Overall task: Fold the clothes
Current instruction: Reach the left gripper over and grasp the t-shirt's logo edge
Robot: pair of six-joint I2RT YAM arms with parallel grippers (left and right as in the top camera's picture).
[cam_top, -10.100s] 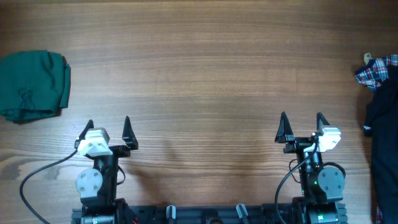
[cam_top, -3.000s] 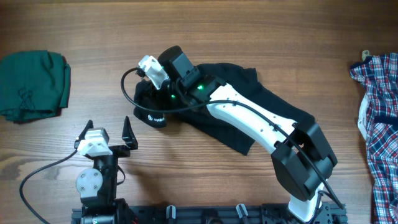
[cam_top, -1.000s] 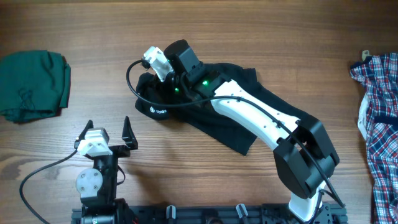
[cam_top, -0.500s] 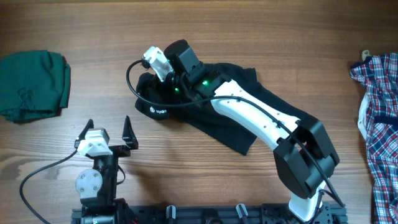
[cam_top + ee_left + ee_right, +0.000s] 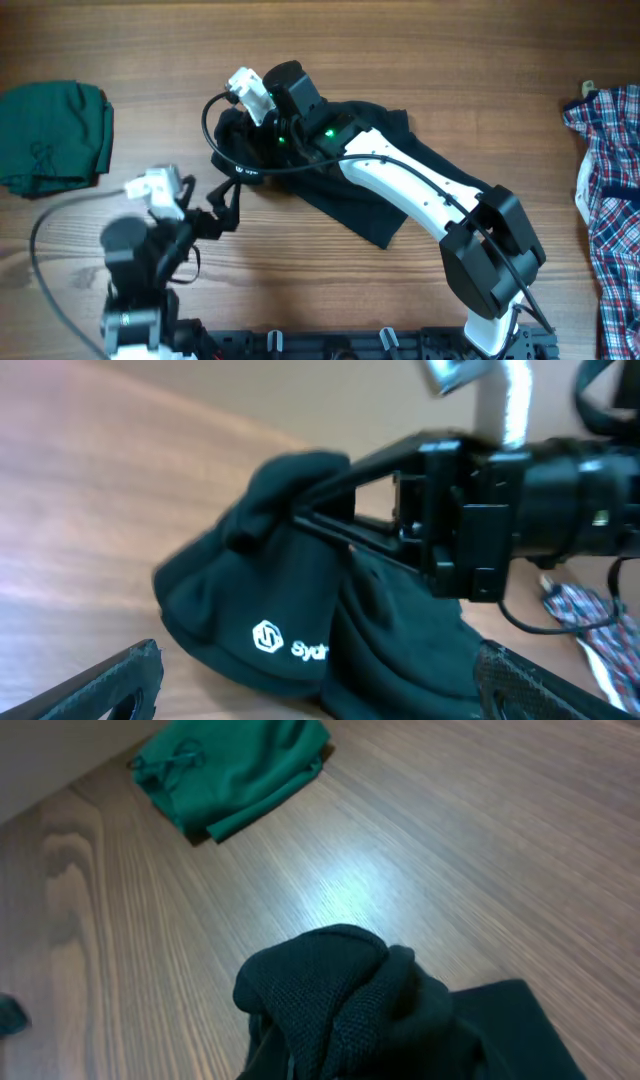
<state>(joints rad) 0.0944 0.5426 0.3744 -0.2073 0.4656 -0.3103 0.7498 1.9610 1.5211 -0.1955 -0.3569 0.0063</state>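
The black shirt needs to be stretched open for folding, so the left gripper should next grab the shirt's edge beside the white logo.
The clothes, one black shirt, lie crumpled at the table's middle, with a white logo at the left edge. My right gripper is shut on a bunched fold at the shirt's far left end. In the right wrist view that fold hides the fingers. In the left wrist view the held fold is lifted above the logo. My left gripper stands open just in front of the logo edge, and the shirt sits between and beyond its fingers.
A folded dark green garment lies at the far left, also seen as the green garment. A plaid shirt lies at the right edge. The right arm stretches over the black shirt.
My left arm has left its resting spot and moved forward and right toward the shirt's logo edge. The right gripper has moved far and closed on the fold.
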